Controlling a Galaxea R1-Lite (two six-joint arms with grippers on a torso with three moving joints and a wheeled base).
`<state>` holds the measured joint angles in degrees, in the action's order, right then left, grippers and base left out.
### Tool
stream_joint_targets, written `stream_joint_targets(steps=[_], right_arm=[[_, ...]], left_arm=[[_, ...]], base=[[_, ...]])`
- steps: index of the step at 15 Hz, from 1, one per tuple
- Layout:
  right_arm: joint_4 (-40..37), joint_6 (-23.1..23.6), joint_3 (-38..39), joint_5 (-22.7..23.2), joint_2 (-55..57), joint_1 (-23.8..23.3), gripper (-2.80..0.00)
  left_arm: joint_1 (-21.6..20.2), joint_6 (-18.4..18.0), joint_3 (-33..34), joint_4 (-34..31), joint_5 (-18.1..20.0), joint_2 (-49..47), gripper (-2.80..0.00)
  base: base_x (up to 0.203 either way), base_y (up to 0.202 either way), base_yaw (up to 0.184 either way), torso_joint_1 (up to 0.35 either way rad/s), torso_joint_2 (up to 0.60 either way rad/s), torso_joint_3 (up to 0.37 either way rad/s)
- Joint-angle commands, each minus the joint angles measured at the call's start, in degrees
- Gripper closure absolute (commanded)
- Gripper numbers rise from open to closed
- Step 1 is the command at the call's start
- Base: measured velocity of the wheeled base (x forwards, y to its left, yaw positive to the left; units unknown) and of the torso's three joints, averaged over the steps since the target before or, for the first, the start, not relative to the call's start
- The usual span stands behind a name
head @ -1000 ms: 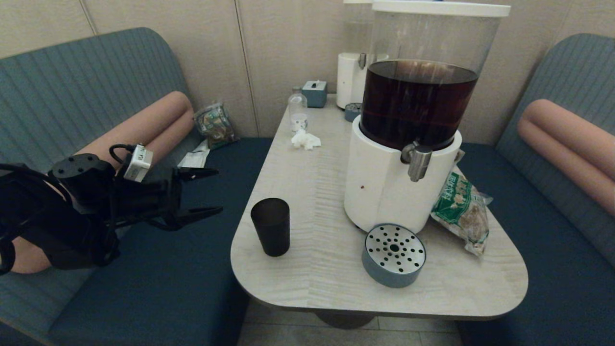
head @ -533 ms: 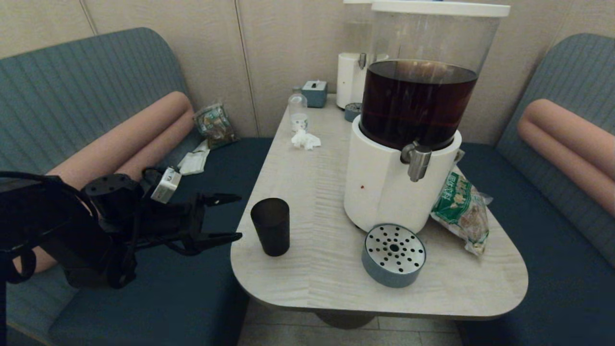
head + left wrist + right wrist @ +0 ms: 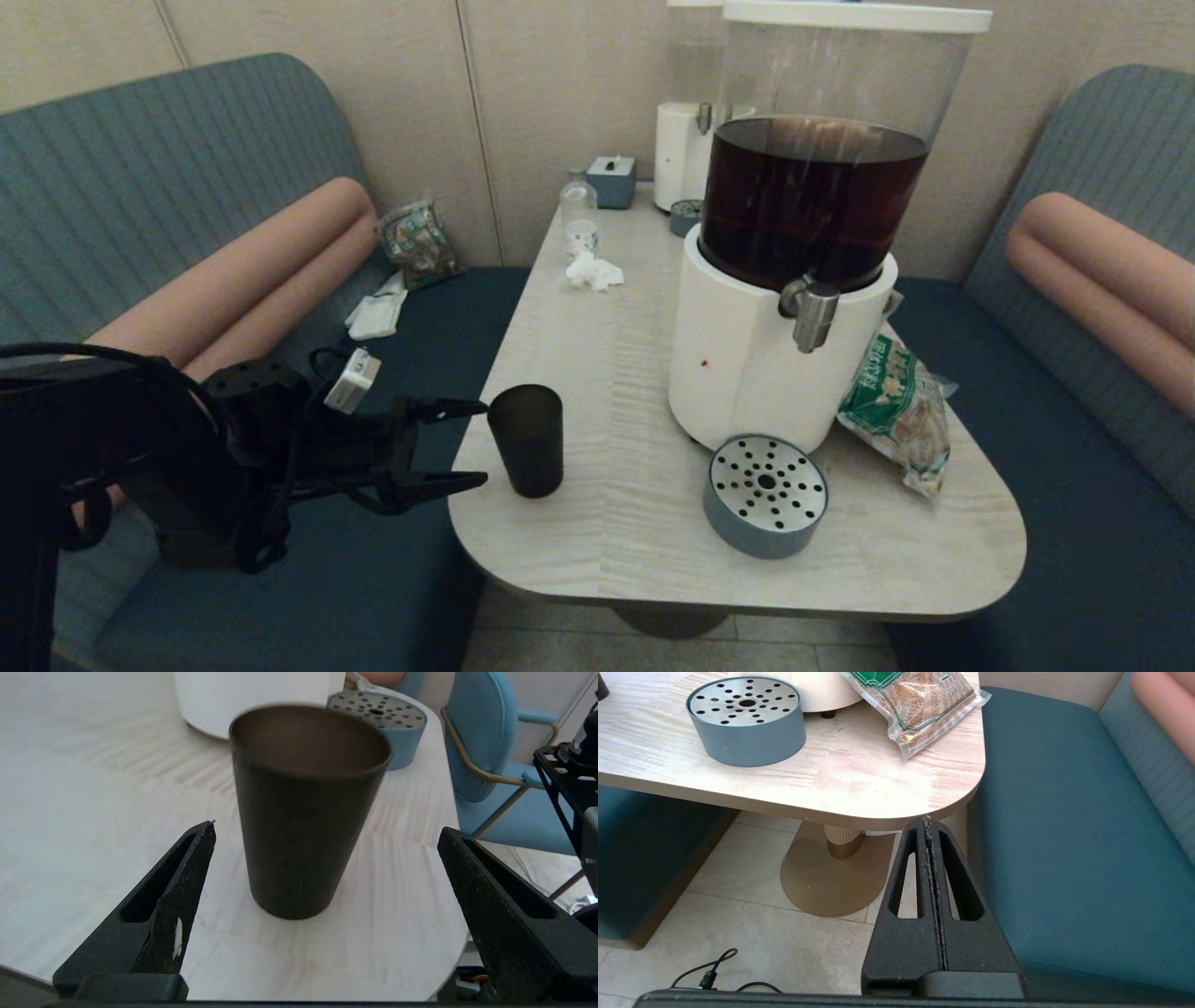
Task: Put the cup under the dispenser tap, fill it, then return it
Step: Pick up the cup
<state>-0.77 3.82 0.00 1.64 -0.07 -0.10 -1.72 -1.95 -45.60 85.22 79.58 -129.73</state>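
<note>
The cup's opening should stay free to catch the drink from the tap, so my left gripper should reach the cup and grab its side.
The dark tumbler cup stands upright near the table's left front edge, and the left wrist view shows it empty. My left gripper is open just left of the cup, fingertips level with its side, not touching it. The brushed-steel dispenser tap juts from the white-based dispenser holding dark brown liquid, to the cup's right. My right gripper is shut with nothing in it, parked low by the table's front right corner, out of the head view.
A round grey drip tray with a perforated steel top lies before the dispenser. A green snack bag leans at its right. A small clear bottle, crumpled tissue and a second dispenser stand at the back.
My left gripper has come forward and right, from over the bench seat to the table's edge, its open fingers now reaching the cup's left side. The cup has not moved.
</note>
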Motion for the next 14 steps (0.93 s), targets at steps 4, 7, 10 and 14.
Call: stream_joint_targets(steps=[4, 7, 10, 14], right_arm=[[-0.02, 0.04, 0.0, 0.03, 0.07, 0.01, 0.0], [-0.02, 0.04, 0.0, 0.03, 0.07, 0.01, 0.0], [-0.02, 0.04, 0.0, 0.03, 0.07, 0.01, 0.0], [-0.02, 0.04, 0.0, 0.03, 0.0, 0.01, 0.0]], left_arm=[[2.97, 0.57, -3.99, 0.56, -1.86, -4.95, -2.8], [4.66, 0.86, -5.12, 0.56, -2.88, -5.35, -2.8], [6.04, 2.05, -5.47, 1.37, -3.2, -5.35, -2.8], [7.19, 2.97, -6.63, 2.23, -5.35, -6.67, -2.8]], base=[[0.0, 0.0, 0.0, 0.0, 0.0, 0.0], [0.0, 0.0, 0.0, 0.0, 0.0, 0.0], [0.0, 0.0, 0.0, 0.0, 0.0, 0.0], [0.0, 0.0, 0.0, 0.0, 0.0, 0.0]])
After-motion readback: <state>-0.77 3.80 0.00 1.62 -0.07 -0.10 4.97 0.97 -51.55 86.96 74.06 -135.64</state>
